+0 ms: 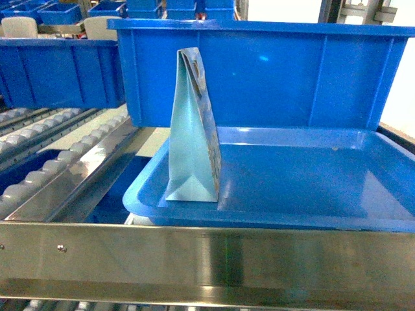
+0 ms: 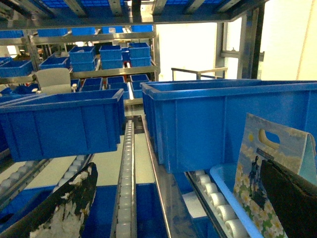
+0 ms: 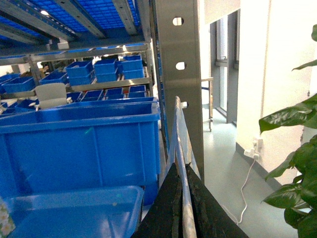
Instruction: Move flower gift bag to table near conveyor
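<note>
The flower gift bag has its top edge for my left gripper to reach and grab. Its wide base should stay free to stand on the tabletop.
The flower gift bag stands upright at the left end of a light blue tray on the conveyor. No gripper shows in the head view. In the left wrist view my left gripper is open and holds nothing. Its right finger overlaps the bag's flowered front, and its left finger hangs over a roller lane. My right gripper is shut, off the tray's right end, with a gift bag, seen edge-on, held between its fingers. The table is out of view.
A big dark blue bin stands right behind the tray and bag, another to the left. A steel cross beam runs along the conveyor's front edge. A steel upright and a leafy plant are on the right.
</note>
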`<state>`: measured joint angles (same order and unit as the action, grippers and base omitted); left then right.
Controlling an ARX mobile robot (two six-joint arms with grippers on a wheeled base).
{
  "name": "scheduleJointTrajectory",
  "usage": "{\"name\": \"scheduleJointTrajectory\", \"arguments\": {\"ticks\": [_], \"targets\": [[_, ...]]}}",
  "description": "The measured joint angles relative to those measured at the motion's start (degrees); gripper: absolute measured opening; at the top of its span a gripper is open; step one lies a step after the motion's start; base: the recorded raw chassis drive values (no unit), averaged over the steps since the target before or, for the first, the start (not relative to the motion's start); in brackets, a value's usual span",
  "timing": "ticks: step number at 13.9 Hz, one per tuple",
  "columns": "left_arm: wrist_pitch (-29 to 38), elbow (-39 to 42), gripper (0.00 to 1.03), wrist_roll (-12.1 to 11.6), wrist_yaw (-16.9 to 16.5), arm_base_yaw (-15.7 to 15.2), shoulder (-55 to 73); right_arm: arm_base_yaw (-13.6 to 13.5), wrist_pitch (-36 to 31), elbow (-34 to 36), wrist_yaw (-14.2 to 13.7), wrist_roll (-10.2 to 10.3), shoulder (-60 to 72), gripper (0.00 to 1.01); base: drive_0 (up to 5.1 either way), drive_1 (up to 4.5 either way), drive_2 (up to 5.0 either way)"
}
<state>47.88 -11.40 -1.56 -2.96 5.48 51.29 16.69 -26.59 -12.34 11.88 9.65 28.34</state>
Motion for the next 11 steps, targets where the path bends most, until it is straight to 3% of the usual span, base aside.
{"name": "scheduleJointTrajectory", "arguments": {"ticks": [2, 4, 9, 10, 11], "targets": [[0.02, 0.0, 0.98, 0.0, 0.0, 0.0, 0.0, 1.86, 1.33, 2.54, 3.26, 0.9, -4.2, 0.02, 0.0, 0.0, 0.0], [0.0, 0.0, 0.98, 0.0, 0.02, 0.0, 0.0, 0.94, 2.62, 3.54, 0.96, 0.83, -4.17, 0.02, 0.0, 0.0, 0.0], [2.86, -0.59, 0.98, 0.02, -0.09, 0.0, 2.49, 0.94, 2.56, 3.56, 0.57, 0.81, -4.13, 0.02, 0.0, 0.0, 0.0], [4.57, -2.64, 0.98, 0.04, -0.24, 0.11, 5.7, 0.94, 2.56, 3.56, 0.57, 0.81, -4.13, 0.02, 0.0, 0.0, 0.0], [6.25, -10.25, 0.98, 0.5, -0.26, 1.31, 13.35, 0.94, 2.56, 3.56, 0.57, 0.81, -4.2, 0.02, 0.0, 0.0, 0.0]]}}
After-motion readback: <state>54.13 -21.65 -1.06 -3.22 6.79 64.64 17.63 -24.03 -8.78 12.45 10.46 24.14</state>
